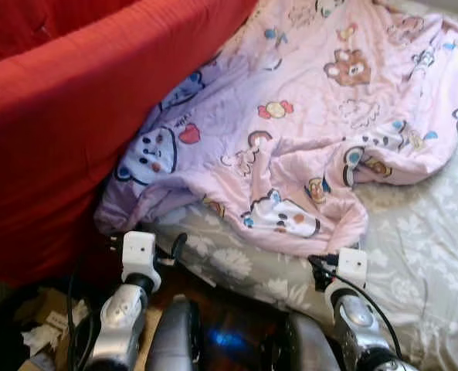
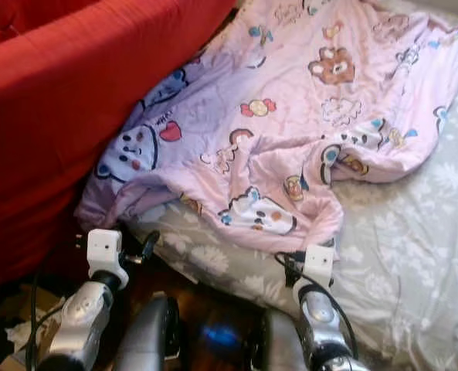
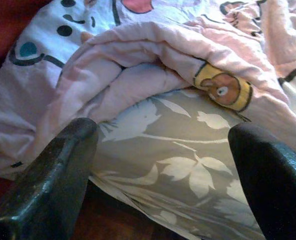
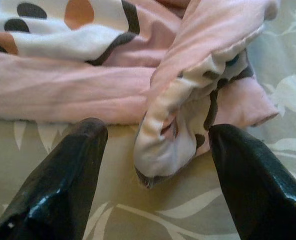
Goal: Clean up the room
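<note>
My right gripper will next pinch the pink blanket by its bunched corner point(image 4: 165, 147). The corner stands up in a fold, while its straight hem point(image 4: 58, 112) lies flat on the sheet.
A crumpled pink blanket point(image 1: 306, 116) with cartoon prints lies across a bed covered by a grey floral sheet point(image 1: 422, 255). Its near hem hangs close to the bed's front edge. My left gripper point(image 3: 165, 132) is open at the bed's near left corner and points at a rolled fold of the blanket point(image 3: 138, 65), with the bare sheet between its fingers. My right gripper point(image 4: 160, 130) is also open. A bunched corner of the blanket point(image 4: 187, 100) lies just in front of its fingers, and the fingers do not touch it.
A large red upholstered piece point(image 1: 59, 116) stands against the bed's left side and overlaps the blanket's purple end. Crumpled paper and cardboard sit in a black bin at lower left. Dark wooden floor point(image 1: 229, 325) shows below the bed's edge.
</note>
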`<state>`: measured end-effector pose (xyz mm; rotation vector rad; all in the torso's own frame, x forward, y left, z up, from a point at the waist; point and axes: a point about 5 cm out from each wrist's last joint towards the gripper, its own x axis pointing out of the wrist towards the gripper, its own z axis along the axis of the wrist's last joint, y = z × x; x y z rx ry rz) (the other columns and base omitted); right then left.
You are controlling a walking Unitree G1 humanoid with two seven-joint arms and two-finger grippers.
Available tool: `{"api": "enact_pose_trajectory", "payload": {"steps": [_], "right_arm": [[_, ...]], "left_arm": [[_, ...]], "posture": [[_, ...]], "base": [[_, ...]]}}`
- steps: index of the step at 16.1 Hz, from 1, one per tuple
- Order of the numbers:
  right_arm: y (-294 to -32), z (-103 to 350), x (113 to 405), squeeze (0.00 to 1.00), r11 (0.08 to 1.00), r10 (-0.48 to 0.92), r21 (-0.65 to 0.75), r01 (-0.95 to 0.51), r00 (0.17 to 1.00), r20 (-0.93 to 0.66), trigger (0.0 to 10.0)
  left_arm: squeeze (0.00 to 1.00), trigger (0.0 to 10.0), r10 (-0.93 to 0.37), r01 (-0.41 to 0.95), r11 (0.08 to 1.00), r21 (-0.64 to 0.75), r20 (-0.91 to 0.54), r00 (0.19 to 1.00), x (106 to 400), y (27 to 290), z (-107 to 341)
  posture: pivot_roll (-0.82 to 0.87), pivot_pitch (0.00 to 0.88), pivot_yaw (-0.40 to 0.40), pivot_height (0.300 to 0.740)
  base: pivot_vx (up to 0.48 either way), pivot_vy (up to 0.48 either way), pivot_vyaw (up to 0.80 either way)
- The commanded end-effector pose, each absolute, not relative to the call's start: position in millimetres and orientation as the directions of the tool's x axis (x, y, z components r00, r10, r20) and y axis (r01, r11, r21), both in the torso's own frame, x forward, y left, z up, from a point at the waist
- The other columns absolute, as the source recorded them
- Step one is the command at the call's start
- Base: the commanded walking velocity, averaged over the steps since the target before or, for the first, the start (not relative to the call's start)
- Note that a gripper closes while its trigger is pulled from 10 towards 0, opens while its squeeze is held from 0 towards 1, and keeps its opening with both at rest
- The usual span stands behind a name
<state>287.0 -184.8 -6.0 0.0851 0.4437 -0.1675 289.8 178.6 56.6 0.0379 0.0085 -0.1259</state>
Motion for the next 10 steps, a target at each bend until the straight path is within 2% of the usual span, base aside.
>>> {"api": "enact_pose_trajectory", "payload": {"steps": [1,8,9,10], "right_arm": [[-187,-15,278,0.0,0.982,-0.146,0.039,0.186,0.872,-0.467,10.0],[-192,0,291,0.0,0.973,-0.171,0.075,0.216,0.904,-0.391,10.0],[-191,1,292,0.0,0.976,-0.165,0.068,0.207,0.907,-0.388,4.2],[-191,1,292,0.0,0.977,-0.161,0.066,0.202,0.908,-0.387,0.1]], "left_arm": [[0.0,10.0,-0.138,0.139,0.99,0.03,-0.035,0.99,282,177,53],[0.0,10.0,-0.161,0.161,0.986,0.033,0.003,0.987,273,172,71],[0.0,10.0,-0.164,0.164,0.986,0.033,-0.001,0.986,270,171,73],[0.0,10.0,-0.166,0.166,0.986,0.033,-0.005,0.986,268,171,74]], "posture": [[0.2,0.351,-0.007,0.642],[0.23,0.369,0.004,0.642],[0.23,0.377,0.006,0.642],[0.23,0.389,0.008,0.642]], "base": [[0.0,0.0,0.0],[0.0,0.0,0.0],[0.0,0.0,0.0],[0.0,0.0,0.0]]}}
